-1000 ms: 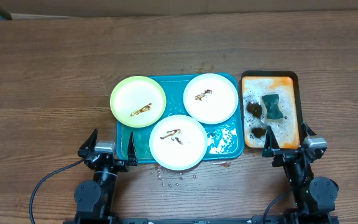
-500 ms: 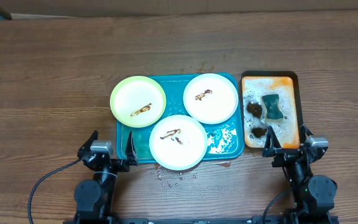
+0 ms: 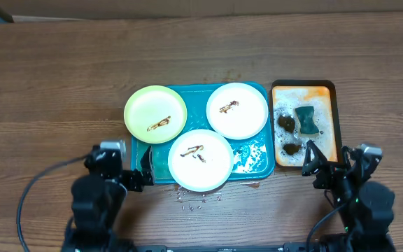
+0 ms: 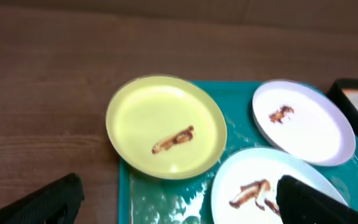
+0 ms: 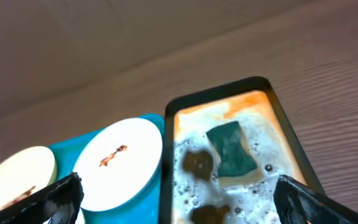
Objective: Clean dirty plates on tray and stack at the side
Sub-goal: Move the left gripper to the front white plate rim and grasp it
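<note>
The left gripper grabs the front white plate by the plate's rim nearest the gripper next, leaving the plate's smeared side free to clean and stack.
Three plates lie on the teal tray [image 3: 252, 162], each with a brown smear. The yellow-green plate [image 3: 155, 114] overhangs the tray's back left corner. One white plate [image 3: 237, 110] is at the back right. The other white plate [image 3: 201, 159] is at the front and hangs over the near rim. My left gripper [image 3: 119, 166] is open and empty above the tray's front left corner. In the left wrist view its gripper [image 4: 179, 208] frames the yellow-green plate [image 4: 166, 127] and front white plate [image 4: 253, 186]. My right gripper [image 3: 334, 162] is open and empty near the orange tray's front edge.
A narrow orange tray [image 3: 323, 92] of soapy foam stands right of the teal tray, holding a green sponge [image 3: 306, 120] and two brown lumps [image 3: 285, 123]. In the right wrist view the sponge [image 5: 230, 148] lies ahead between my fingers. Water drops lie on the wood in front of the teal tray.
Both arms have risen from their low rest pose and look larger in the overhead view. The plates, trays and sponge have not moved.
</note>
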Available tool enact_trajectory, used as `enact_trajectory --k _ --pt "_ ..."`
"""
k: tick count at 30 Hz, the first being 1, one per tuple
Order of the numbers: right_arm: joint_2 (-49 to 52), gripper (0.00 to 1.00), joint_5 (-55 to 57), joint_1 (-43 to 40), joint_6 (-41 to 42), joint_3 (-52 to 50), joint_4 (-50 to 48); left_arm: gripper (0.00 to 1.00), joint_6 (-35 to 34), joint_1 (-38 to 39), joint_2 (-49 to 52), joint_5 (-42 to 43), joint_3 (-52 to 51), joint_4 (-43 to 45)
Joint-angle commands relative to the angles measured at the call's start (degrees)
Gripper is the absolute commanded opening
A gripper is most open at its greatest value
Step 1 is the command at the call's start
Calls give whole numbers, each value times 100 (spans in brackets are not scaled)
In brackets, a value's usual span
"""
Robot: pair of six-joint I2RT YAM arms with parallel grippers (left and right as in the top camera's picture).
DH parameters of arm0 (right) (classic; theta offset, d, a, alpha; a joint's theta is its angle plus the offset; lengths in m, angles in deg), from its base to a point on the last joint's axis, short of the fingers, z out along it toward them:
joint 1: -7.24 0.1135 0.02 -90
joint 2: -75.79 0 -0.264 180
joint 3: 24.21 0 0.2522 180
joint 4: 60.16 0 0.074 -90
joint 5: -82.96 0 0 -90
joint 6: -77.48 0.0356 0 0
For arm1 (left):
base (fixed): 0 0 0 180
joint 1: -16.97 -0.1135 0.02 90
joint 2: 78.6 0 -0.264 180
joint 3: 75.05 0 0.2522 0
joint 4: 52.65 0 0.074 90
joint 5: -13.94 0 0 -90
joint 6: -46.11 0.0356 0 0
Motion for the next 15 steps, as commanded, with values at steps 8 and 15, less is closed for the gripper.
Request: enact_trajectory --k 8,15 --pt "2695 100 -372 -2 131 2570 1888 100 203 13 2531 728 2450 -2020" --pt "3825 100 -68 -11 -61 3491 2575 100 72 13 3215 815 2776 -2341"
